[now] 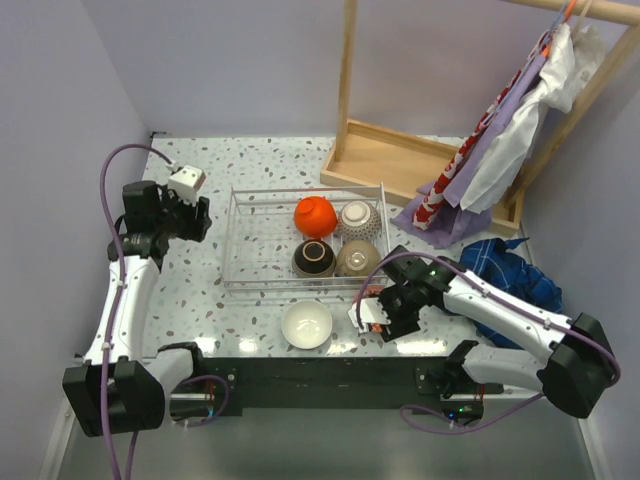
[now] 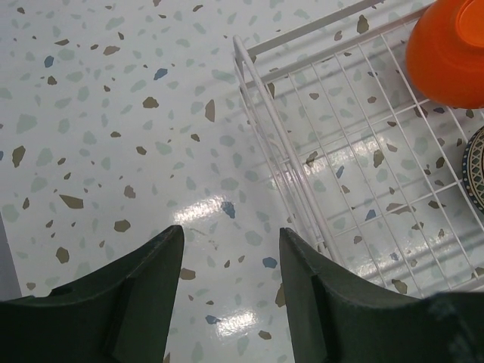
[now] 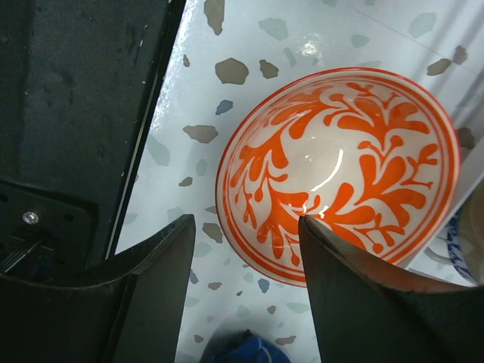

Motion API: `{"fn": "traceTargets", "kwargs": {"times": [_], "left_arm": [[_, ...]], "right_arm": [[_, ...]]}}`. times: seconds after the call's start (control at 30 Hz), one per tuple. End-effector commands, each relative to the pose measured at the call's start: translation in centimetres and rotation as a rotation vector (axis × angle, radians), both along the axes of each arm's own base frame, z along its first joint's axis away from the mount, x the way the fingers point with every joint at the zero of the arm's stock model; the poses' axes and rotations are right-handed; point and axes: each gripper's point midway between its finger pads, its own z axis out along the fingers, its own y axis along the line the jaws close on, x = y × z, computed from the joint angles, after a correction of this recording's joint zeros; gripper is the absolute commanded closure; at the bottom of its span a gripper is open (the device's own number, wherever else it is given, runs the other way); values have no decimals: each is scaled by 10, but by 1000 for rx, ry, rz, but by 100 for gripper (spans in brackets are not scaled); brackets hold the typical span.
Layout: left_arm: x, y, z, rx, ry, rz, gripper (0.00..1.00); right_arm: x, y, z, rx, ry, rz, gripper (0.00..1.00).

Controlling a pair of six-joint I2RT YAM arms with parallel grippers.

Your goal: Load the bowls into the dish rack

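Note:
I need to reach the red-patterned bowl with my right gripper and grab it by its near rim, so the bowl's far side stays free to go into the rack.
The wire dish rack holds an orange bowl, a pale speckled bowl, a dark brown bowl and a pale beige bowl. A white bowl stands on the table in front of the rack. My right gripper is open over the red-patterned bowl, one finger above its near rim and the other outside it. My left gripper is open and empty above the table, just left of the rack. The orange bowl shows there too.
A wooden tray-like frame with hanging cloths stands at the back right. A blue cloth lies right of the rack, under my right arm. The black base strip runs along the near edge and shows in the right wrist view.

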Motion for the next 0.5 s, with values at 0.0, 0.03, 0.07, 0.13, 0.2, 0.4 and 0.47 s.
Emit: {"fn": "traceTargets", "kwargs": {"times": [0.0, 0.03, 0.07, 0.13, 0.2, 0.4, 0.47], "left_arm": [[4, 0, 17, -13, -63, -3, 42], [4, 1, 18, -13, -67, -2, 42], [4, 2, 17, -12, -64, 1, 42], [4, 0, 17, -18, -66, -2, 42], [3, 0, 18, -22, -72, -3, 42], [0, -3, 17, -33, -88, -7, 42], [-1, -4, 15, -39, -94, -10, 42]], "right_arm": [[-1, 8, -8, 15, 2, 34, 40], [-1, 9, -10, 12, 1, 32, 40], [0, 9, -11, 10, -3, 28, 41], [4, 10, -14, 5, -22, 29, 45], [5, 11, -14, 2, -31, 31, 55], [-1, 10, 0, -11, -24, 22, 88], [-7, 11, 7, -13, -16, 30, 97]]}}
